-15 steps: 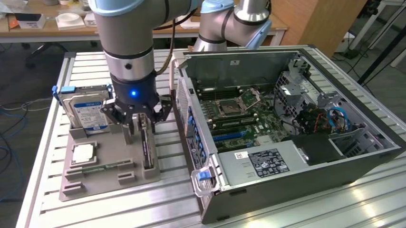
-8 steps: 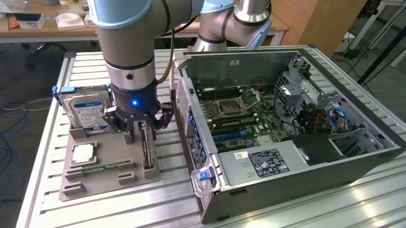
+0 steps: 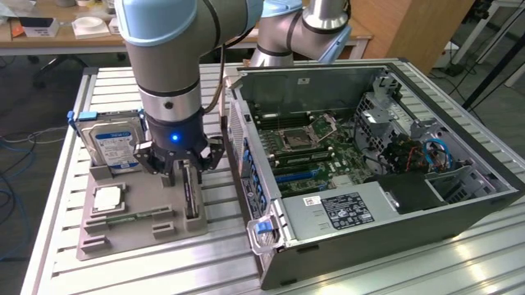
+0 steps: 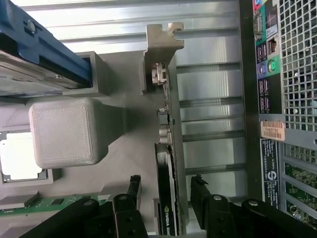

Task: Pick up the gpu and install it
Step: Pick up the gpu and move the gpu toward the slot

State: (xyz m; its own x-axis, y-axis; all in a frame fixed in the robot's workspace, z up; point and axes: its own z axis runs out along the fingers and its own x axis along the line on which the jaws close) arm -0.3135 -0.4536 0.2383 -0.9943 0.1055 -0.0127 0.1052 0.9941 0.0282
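The silver bracket bends outward at the GPU's far end, so the robot's gripper next needs to grab the GPU by its black end, where its flat sides face each other.
The gpu stands on its long edge in a slot of the grey fixture tray, a thin dark card beside the computer case. In the wrist view the gpu runs away from the camera and ends in its silver bracket. My gripper has come down over the card's near end. The gripper is open, with one black finger on each side of the card and a small gap showing between each finger and the board.
The open computer case lies just to the exterior view's right of the tray, its rear panel close to the card. On the tray stand a hard drive, a processor and a green memory stick. A grey post rises beside the card.
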